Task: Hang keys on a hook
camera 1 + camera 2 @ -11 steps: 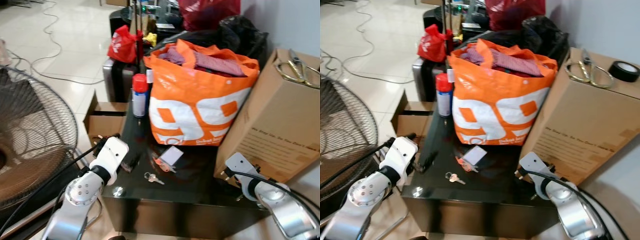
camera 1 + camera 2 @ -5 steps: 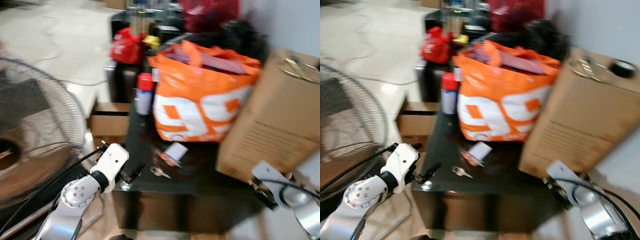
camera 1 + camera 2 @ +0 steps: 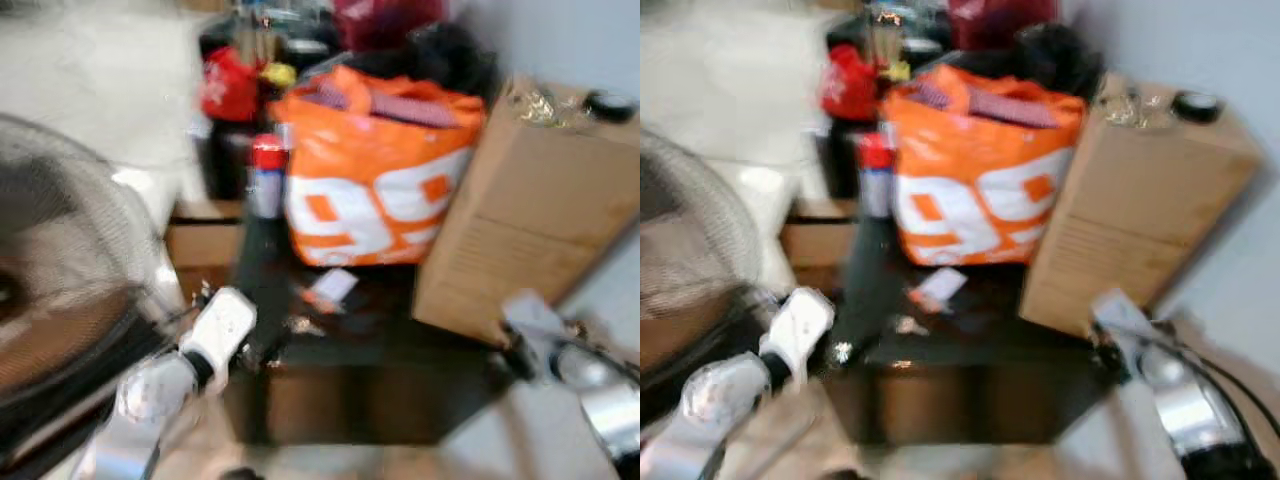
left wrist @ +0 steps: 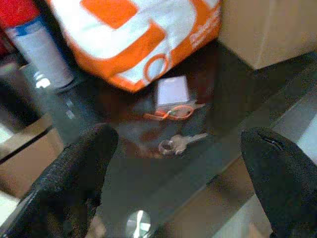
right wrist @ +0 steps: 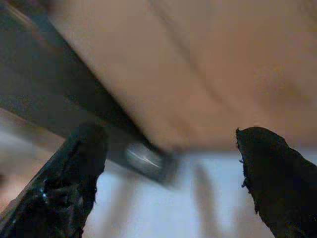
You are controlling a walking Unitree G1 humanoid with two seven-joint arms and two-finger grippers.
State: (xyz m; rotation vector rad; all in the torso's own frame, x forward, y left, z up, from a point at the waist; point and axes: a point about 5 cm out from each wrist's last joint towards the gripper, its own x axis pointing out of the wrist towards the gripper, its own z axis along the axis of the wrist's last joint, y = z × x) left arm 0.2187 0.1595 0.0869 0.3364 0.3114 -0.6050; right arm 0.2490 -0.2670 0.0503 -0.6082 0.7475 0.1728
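My right gripper grabs the white tag (image 3: 336,284) by its orange loop next, to hang the tag on a hook.
A small silver bunch of keys (image 4: 179,144) lies on the glossy black table (image 3: 350,365) near its front edge. Just behind it lies an orange ring with a white tag (image 4: 172,93). My left gripper (image 4: 178,181) is open, hovering off the table's front left corner, its fingers (image 4: 74,183) spread wide and aimed at the keys without touching them. My right gripper (image 5: 171,178) is open too, at the table's right end beside the foot of the cardboard box (image 3: 520,210), holding nothing. The head views are blurred.
An orange and white shopping bag (image 3: 370,190) full of clothes stands behind the keys. A red-capped spray can (image 3: 265,180) stands at the bag's left. A large floor fan (image 3: 60,290) is on the left. Bags and boxes crowd the floor beyond the table.
The whole picture has shifted and blurred, so the camera is moving. My left arm keeps about the same place beside the table, my right arm has moved outward to the right, and the keys lie where they were.
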